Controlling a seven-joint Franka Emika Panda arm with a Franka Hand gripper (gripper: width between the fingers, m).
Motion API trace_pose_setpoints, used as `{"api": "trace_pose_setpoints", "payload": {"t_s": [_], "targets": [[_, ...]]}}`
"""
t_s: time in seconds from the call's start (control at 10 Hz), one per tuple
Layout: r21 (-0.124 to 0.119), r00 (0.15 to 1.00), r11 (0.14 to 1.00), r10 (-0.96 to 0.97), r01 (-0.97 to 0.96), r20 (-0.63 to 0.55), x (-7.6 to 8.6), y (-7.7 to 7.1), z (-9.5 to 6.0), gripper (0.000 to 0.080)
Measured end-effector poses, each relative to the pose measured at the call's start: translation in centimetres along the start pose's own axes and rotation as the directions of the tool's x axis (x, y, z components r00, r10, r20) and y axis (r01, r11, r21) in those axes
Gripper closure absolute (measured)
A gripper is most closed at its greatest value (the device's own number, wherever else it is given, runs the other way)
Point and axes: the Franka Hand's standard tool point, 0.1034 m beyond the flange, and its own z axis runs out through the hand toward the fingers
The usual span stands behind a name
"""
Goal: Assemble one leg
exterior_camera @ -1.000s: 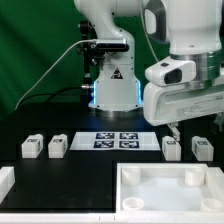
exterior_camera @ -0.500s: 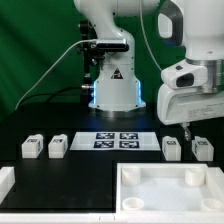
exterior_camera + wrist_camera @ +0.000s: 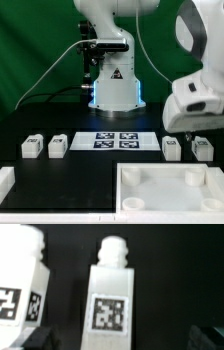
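Note:
Next, my gripper grabs the white leg by its tagged body (image 3: 109,315), so its peg stays free to enter a corner socket.
Four small white legs lie on the black table: two on the exterior view's left (image 3: 31,147) (image 3: 57,147) and two on its right (image 3: 171,148) (image 3: 201,149). My gripper (image 3: 191,134) hangs just above the right pair. In the wrist view a leg (image 3: 115,297) with a black-and-white tag and a peg at its end lies between my open gripper (image 3: 125,339)'s dark fingertips (image 3: 40,339), nearer one of them and not touched. A second tagged leg (image 3: 20,286) lies beside it.
The marker board (image 3: 118,141) lies in the middle of the table, in front of the robot's base. The large white tray-like piece with corner sockets (image 3: 128,190) sits at the front. Another white part (image 3: 5,180) shows at the front left edge.
The gripper has moved slightly toward the exterior view's right and slightly lower, staying over the right pair of legs. The legs have not moved.

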Motion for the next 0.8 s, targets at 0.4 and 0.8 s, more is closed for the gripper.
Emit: {"api": "trace_pose_setpoints", "payload": {"t_s": [0.4,0.8], "targets": [[0.001,0.983,1.000,0.003,-0.003,0.182,0.0,0.1,0.5,0.0150],[-0.001,0.974,1.000,0.007,-0.006,0.227,-0.4,-0.5,2.8,0.0150]]}}
